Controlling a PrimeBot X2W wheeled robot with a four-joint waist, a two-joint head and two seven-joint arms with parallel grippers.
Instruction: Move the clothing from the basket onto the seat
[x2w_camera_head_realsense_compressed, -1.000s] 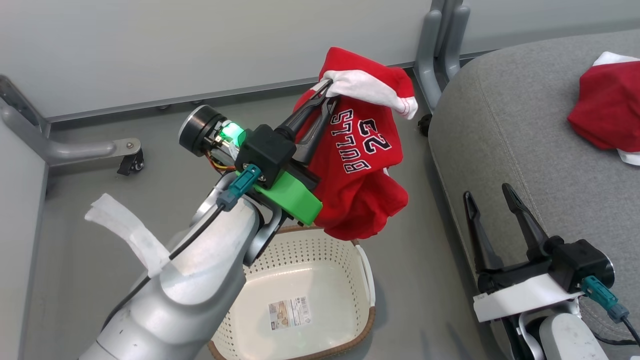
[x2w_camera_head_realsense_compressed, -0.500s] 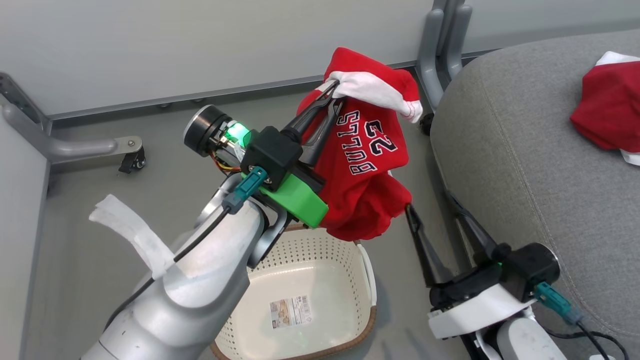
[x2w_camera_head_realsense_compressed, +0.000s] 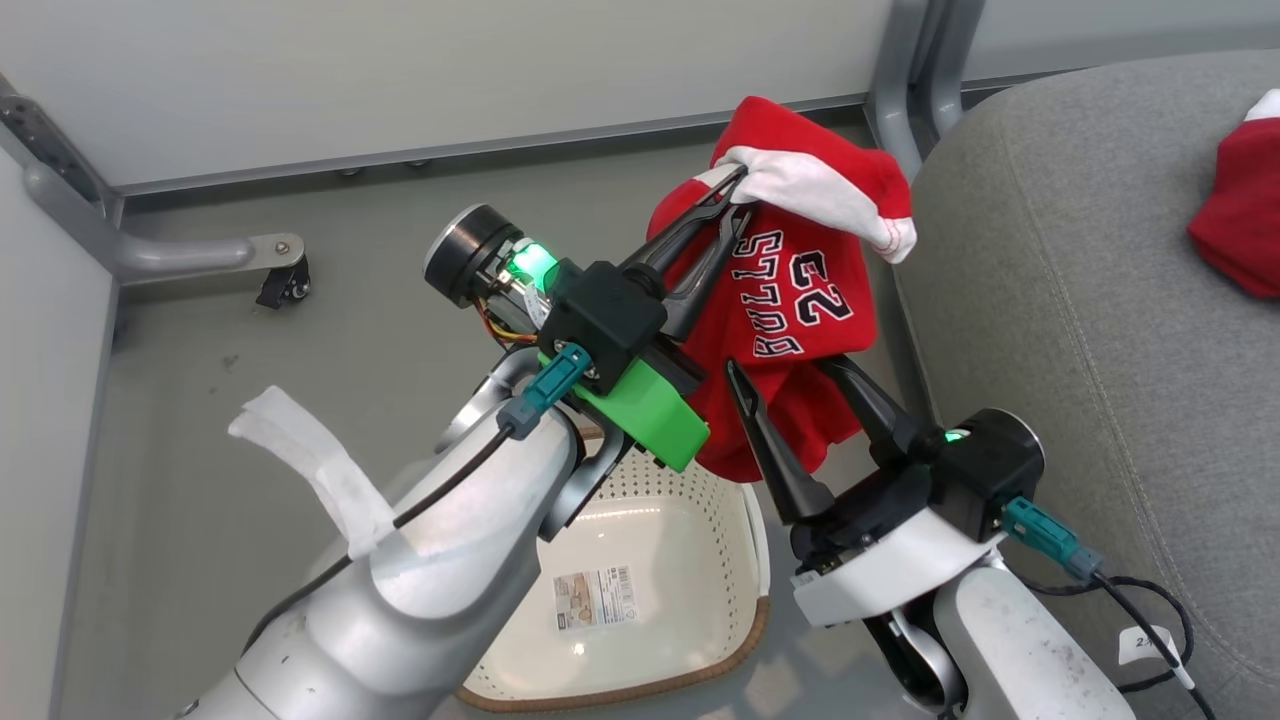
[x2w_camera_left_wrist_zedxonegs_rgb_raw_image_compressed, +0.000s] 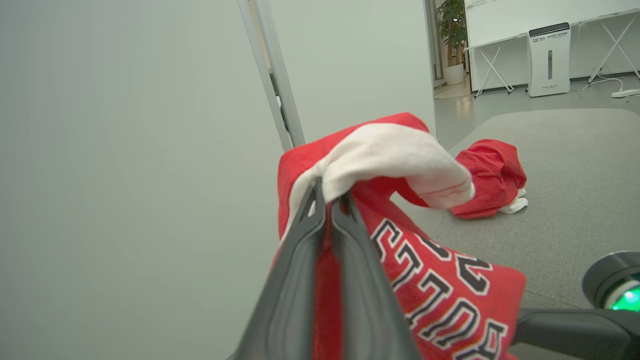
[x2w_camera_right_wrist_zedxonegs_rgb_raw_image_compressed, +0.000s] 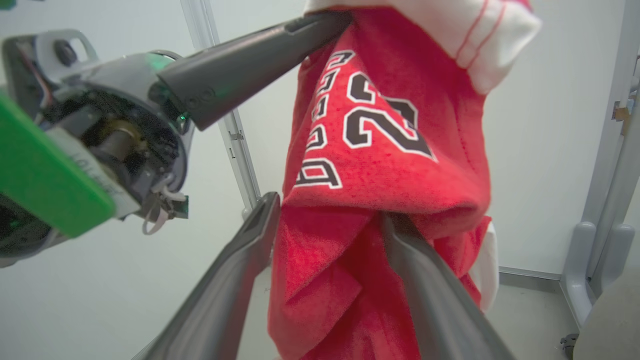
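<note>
The right gripper grabs the red jersey by its folds below the lettering (x2w_camera_head_realsense_compressed: 787, 386) next, to carry the jersey onto the grey seat (x2w_camera_head_realsense_compressed: 1090, 300).
My left gripper (x2w_camera_head_realsense_compressed: 735, 183) is shut on the white-trimmed edge of a red "BULLS 23" jersey (x2w_camera_head_realsense_compressed: 805, 300), which hangs in the air above the floor, beside the grey seat (x2w_camera_head_realsense_compressed: 1090, 300). In the left wrist view, the left gripper (x2w_camera_left_wrist_zedxonegs_rgb_raw_image_compressed: 327, 196) pinches the jersey (x2w_camera_left_wrist_zedxonegs_rgb_raw_image_compressed: 440, 285). My right gripper (x2w_camera_head_realsense_compressed: 785, 375) stands open, with the jersey's lower folds between its fingers; the right wrist view shows the right gripper (x2w_camera_right_wrist_zedxonegs_rgb_raw_image_compressed: 327, 217) straddling the jersey (x2w_camera_right_wrist_zedxonegs_rgb_raw_image_compressed: 390, 125). A second red garment (x2w_camera_head_realsense_compressed: 1240, 215) lies on the seat. Below my left arm, the cream basket (x2w_camera_head_realsense_compressed: 745, 630) holds no clothing.
A grey wall runs along the back. A metal frame leg with a caster (x2w_camera_head_realsense_compressed: 285, 285) stands at the left, and a grey post (x2w_camera_head_realsense_compressed: 915, 60) rises beside the seat's corner. A black cable (x2w_camera_head_realsense_compressed: 1150, 620) hangs from my right arm.
My right gripper has swung left and up from the seat's edge, still open, and now brackets the hanging jersey's lower part. The left gripper still holds the jersey. The camera has shifted.
</note>
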